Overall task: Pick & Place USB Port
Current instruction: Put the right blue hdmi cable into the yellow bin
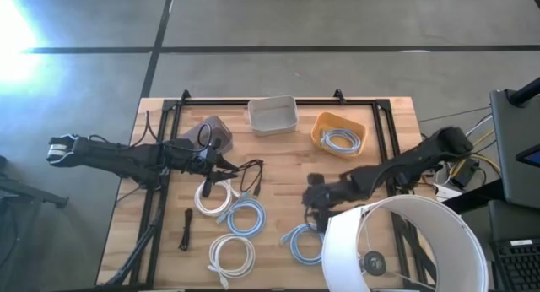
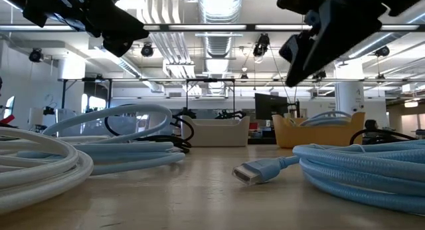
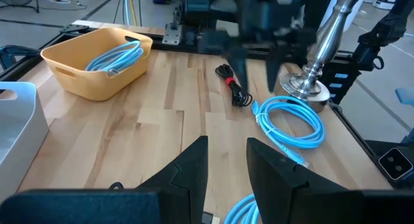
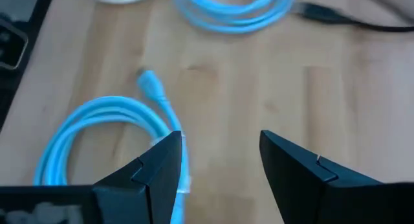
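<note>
The blue cable needs to go in the bin, so my right gripper should next grab the blue coil by its tied bundle of cable.
Several coiled HDMI cables lie flat on the wooden table: a white coil, a blue coil, another white coil and a blue coil. My right gripper hovers open just beyond that last blue coil, whose plug points away from the fingers. My left gripper is open above the table near a black cable, with nothing between its fingers. A yellow bin holds one blue cable. A white bin stands beside it.
A lamp with a big white shade covers the table's near right corner; its metal base stands by the blue coil. A short black cable lies near the left edge. A grey object sits by the left gripper.
</note>
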Robot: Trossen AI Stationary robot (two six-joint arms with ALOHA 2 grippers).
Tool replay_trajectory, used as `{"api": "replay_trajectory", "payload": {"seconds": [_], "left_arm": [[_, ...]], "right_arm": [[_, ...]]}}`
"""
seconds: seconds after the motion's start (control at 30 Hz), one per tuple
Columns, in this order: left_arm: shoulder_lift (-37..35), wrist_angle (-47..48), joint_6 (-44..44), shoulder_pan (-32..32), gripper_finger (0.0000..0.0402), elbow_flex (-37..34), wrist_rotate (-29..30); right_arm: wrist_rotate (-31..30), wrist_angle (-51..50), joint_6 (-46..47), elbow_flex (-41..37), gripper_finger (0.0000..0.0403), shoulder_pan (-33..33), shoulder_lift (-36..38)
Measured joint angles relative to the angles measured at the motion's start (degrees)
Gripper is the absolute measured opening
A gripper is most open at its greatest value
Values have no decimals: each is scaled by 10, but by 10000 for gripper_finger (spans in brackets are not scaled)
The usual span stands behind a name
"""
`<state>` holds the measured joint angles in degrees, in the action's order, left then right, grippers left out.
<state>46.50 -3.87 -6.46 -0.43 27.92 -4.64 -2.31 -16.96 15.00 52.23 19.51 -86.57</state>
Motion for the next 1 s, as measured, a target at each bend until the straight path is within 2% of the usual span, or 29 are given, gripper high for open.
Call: {"api": "replay_trajectory", "payload": {"seconds": [0.2,0.6,0.73,1.0], "left_arm": [[2,-5,0,0,110,0,0],[13,-4,-5,0,110,0,0],[16,-6,-5,0,110,0,4],[20,-1,-15,0,110,0,5]], "right_arm": [[42,22,13,0,205,33,-74],[40,33,10,7,193,45,-157],[38,32,8,8,162,45,-165],[20,15,8,6,58,42,-139]]}}
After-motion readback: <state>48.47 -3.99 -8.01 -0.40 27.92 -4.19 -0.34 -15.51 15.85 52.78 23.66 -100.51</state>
